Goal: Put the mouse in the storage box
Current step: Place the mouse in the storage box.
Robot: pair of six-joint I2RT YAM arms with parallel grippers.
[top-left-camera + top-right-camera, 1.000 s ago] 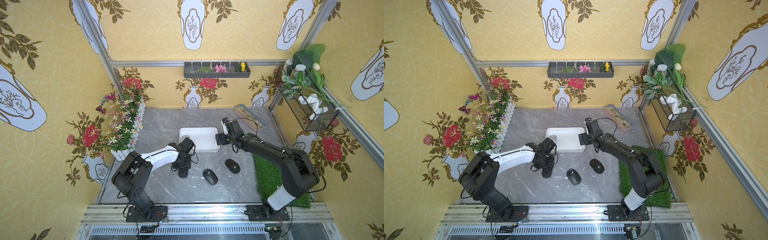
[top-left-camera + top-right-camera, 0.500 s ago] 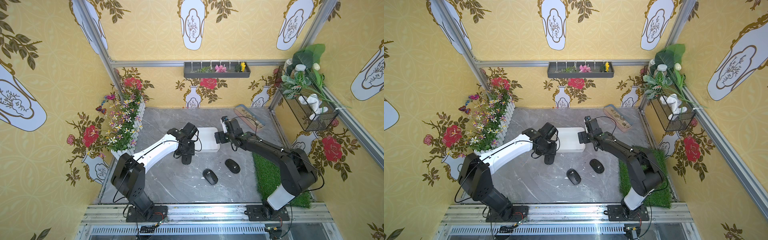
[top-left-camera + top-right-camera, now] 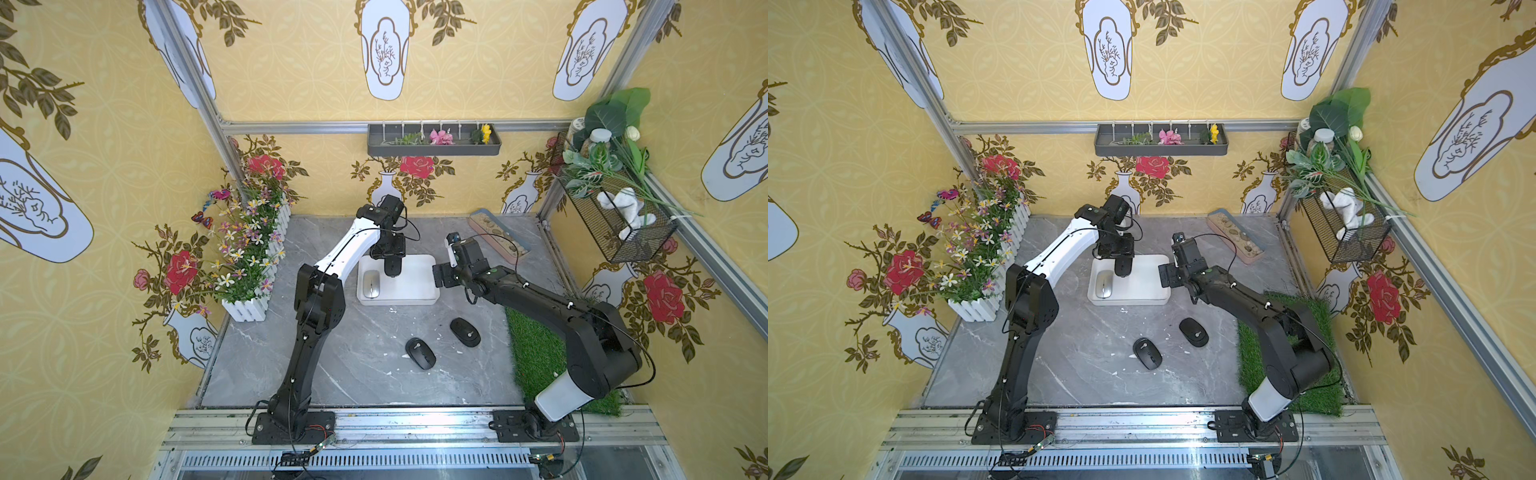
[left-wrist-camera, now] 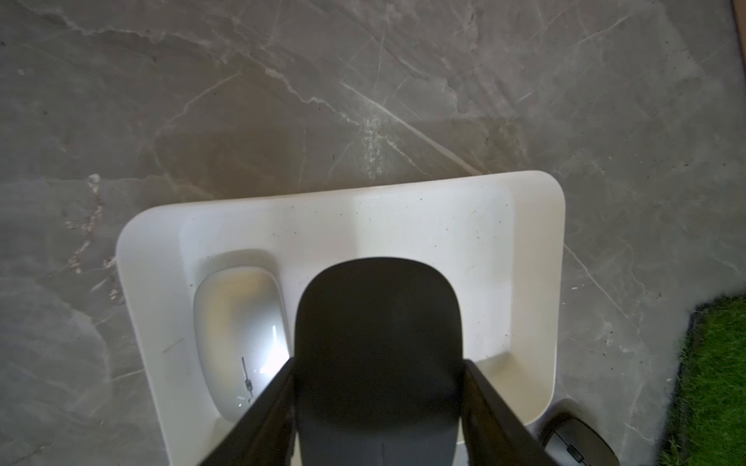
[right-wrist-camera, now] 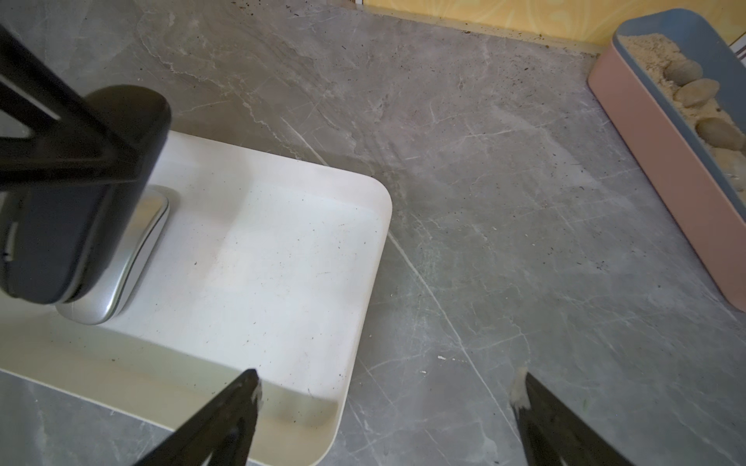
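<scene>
My left gripper should keep hold of the black mouse and lower it about 9 cm first, until it rests on the storage box's bottom. For now, it's too early to let go, as the fingers and the black mouse hover above the storage box's rim.
My left gripper [image 3: 392, 261] is shut on a black mouse [image 4: 377, 322] and holds it just above the white storage box [image 3: 417, 284]. The two fingers [image 4: 480, 387] clamp its sides. A silver mouse [image 3: 371, 284] lies inside the storage box at its left end, right beside the held one. Two more black mice [image 3: 420, 353] [image 3: 465, 332] lie on the table in front of the box. At the box's right end my right gripper [image 5: 386, 385] is open and holds nothing; one fingertip [image 5: 250, 385] is over the box's corner, the other over the table.
A pink-and-blue pebble tray [image 5: 666, 161] lies at the back right. A green grass mat [image 3: 540, 353] covers the table's right front, under the right arm. A white-fenced flower planter [image 3: 253, 266] lines the left wall, and a wire basket [image 3: 615, 224] hangs on the right wall.
My left arm has carried the black mouse from the table at the box's front left, back and up over the box. The right arm has hardly moved.
</scene>
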